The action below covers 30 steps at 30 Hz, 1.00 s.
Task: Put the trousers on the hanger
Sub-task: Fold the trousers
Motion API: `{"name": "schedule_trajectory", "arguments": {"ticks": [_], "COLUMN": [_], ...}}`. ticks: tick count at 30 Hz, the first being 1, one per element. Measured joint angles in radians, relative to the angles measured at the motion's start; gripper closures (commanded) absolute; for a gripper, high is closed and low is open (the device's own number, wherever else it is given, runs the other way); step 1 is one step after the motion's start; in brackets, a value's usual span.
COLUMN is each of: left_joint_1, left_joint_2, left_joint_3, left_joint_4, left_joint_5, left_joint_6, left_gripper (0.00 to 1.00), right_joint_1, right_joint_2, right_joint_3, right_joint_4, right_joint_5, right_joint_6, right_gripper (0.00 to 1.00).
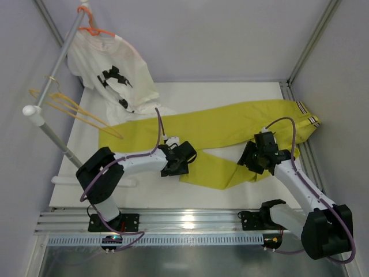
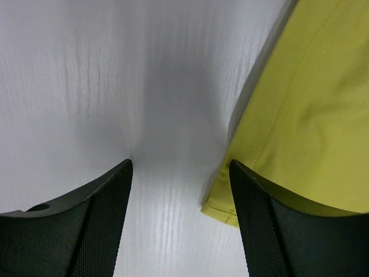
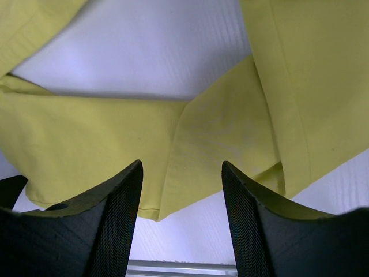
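Note:
Next, my left gripper grabs the trousers by the hem end of the near leg (image 1: 184,175) (image 2: 228,183), to draw that leg straight for hanging.
The yellow-green trousers (image 1: 219,130) lie spread across the white table, the striped waistband (image 1: 308,121) at the far right. The thin yellow hanger (image 1: 69,107) hangs on the slanted rail at the left, its end over the trouser leg. My left gripper (image 1: 177,163) is open and low at the near edge of the cloth; in the left wrist view (image 2: 180,173) a hem corner (image 2: 222,208) lies beside my right finger. My right gripper (image 1: 252,157) is open over the folded lower part; in the right wrist view (image 3: 181,173) the yellow-green fold (image 3: 213,144) lies between the jaws, not held.
A white T-shirt with black print (image 1: 112,72) hangs on an orange hanger (image 1: 95,30) at the back left. The grey rail (image 1: 55,69) slants down to a post (image 1: 72,156). Metal frame posts stand at the right (image 1: 311,40). An aluminium rail (image 1: 184,219) runs along the near edge.

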Motion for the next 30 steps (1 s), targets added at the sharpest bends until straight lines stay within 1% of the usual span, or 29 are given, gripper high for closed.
{"name": "schedule_trajectory", "arguments": {"ticks": [6,9,10,12,13,14,15,16,18,21,23,27,30], "left_joint_1": [-0.027,-0.043,-0.048,-0.055,-0.058,-0.061,-0.064,-0.065,-0.065,-0.065,-0.067,-0.079,-0.088], "left_joint_2": [-0.046,-0.042,-0.036,-0.024,-0.019,-0.015,-0.013,-0.012,-0.012,-0.012,-0.012,-0.034,-0.100], "left_joint_3": [-0.051,-0.048,-0.043,-0.030,-0.024,-0.019,-0.016,-0.014,-0.013,-0.010,-0.003,0.000,-0.005], "left_joint_4": [0.011,0.020,0.021,0.021,0.022,0.022,0.022,0.022,0.022,0.013,-0.008,-0.122,-0.167], "left_joint_5": [0.029,0.029,0.029,0.026,0.026,0.026,0.026,0.026,0.027,0.026,0.022,-0.034,-0.054], "left_joint_6": [-0.058,-0.078,-0.083,-0.087,-0.090,-0.092,-0.095,-0.100,-0.106,-0.109,-0.114,-0.130,-0.137], "left_gripper": [0.25,0.25,0.25,0.25,0.26,0.27,0.29,0.31,0.35,0.37,0.35,0.28,0.27], "right_joint_1": [0.056,0.080,0.087,0.095,0.099,0.103,0.105,0.110,0.126,0.154,0.169,0.191,0.194], "right_joint_2": [0.027,0.044,0.050,0.060,0.063,0.063,0.063,0.060,0.032,-0.029,-0.068,-0.113,-0.125], "right_joint_3": [-0.070,-0.112,-0.122,-0.130,-0.131,-0.132,-0.133,-0.133,-0.134,-0.129,-0.104,-0.021,0.017], "right_joint_4": [0.067,0.112,0.120,0.132,0.139,0.149,0.155,0.162,0.166,0.158,0.140,0.133,0.126], "right_joint_5": [0.000,0.000,0.000,0.000,-0.002,-0.002,-0.003,-0.005,-0.011,-0.014,-0.013,-0.005,0.029], "right_joint_6": [0.044,0.064,0.071,0.075,0.076,0.077,0.079,0.083,0.095,0.108,0.118,0.136,0.143], "right_gripper": [0.40,0.44,0.52,0.63,0.71,0.84,0.91,0.96,0.96,0.96,0.96,0.96,0.93]}}
